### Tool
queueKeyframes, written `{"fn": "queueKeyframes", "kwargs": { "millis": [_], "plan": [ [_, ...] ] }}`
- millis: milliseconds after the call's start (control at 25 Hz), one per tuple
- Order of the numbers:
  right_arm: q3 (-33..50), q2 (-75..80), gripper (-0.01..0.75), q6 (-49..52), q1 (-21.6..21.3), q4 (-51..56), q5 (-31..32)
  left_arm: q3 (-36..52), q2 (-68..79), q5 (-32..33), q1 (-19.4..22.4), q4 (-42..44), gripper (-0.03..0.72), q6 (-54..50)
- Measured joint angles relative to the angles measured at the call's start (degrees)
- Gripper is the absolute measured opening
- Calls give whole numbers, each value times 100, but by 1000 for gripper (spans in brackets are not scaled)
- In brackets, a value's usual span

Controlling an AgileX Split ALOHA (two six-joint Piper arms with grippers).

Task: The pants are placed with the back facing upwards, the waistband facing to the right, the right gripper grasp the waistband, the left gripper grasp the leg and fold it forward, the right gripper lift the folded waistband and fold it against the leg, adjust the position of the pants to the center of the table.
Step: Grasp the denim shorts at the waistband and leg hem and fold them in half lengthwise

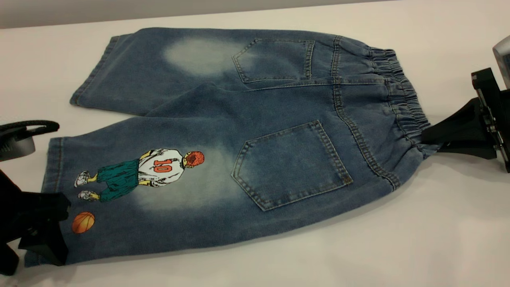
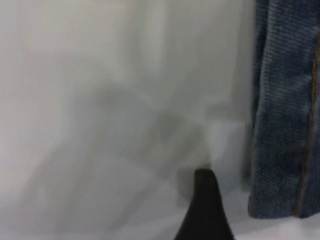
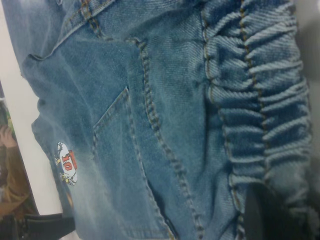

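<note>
My left gripper grabs the pants by the hem corner (image 1: 34,258) beside the orange ball next, to fold the printed leg onto the plain leg (image 1: 138,67).
The pants (image 1: 255,131) lie flat on the table (image 1: 438,223), back up, with both patch pockets showing. The ruffled waistband (image 1: 402,99) is at the right. My right gripper (image 1: 429,139) is shut on the waistband's near end, which is slightly raised; in the right wrist view one dark finger (image 3: 257,217) sits on top of the gathered waistband (image 3: 260,100). The leg (image 1: 159,191) with the number 10 player points left. My left gripper (image 1: 59,227) stands open at that leg's hem, near the orange ball. In the left wrist view one finger (image 2: 205,215) shows beside the hem (image 2: 285,125).
A black cable loop (image 1: 28,127) of the left arm hangs at the left edge. The right arm's blocky mount (image 1: 490,115) fills the right edge. The table's far edge (image 1: 119,20) runs just behind the plain leg. White tabletop stretches in front of the pants.
</note>
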Motion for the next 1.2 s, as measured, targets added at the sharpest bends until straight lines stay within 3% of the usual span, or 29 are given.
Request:
{"fn": "queueKeyframes", "kwargs": {
  "millis": [120, 240, 480, 600, 840, 1200],
  "plan": [
    [0, 0, 28, 0, 0, 0, 0, 0, 43, -80, 0, -5, 484, -11],
    [0, 0, 28, 0, 0, -6, 0, 0, 42, -336, 0, -25, 414, -11],
    [0, 0, 28, 0, 0, -16, 45, 0, 54, -575, 0, -25, 176, 1],
    [0, 0, 28, 0, 0, -16, 63, -6, 59, -555, 0, -44, 101, 0],
    [0, 0, 28, 0, 0, -16, 188, -39, 59, -535, 0, -32, 92, -3],
    [0, -288, 28, -21, 0, -35, 253, -164, -600, 53, 4, 3, 88, 164]
  ]
}}
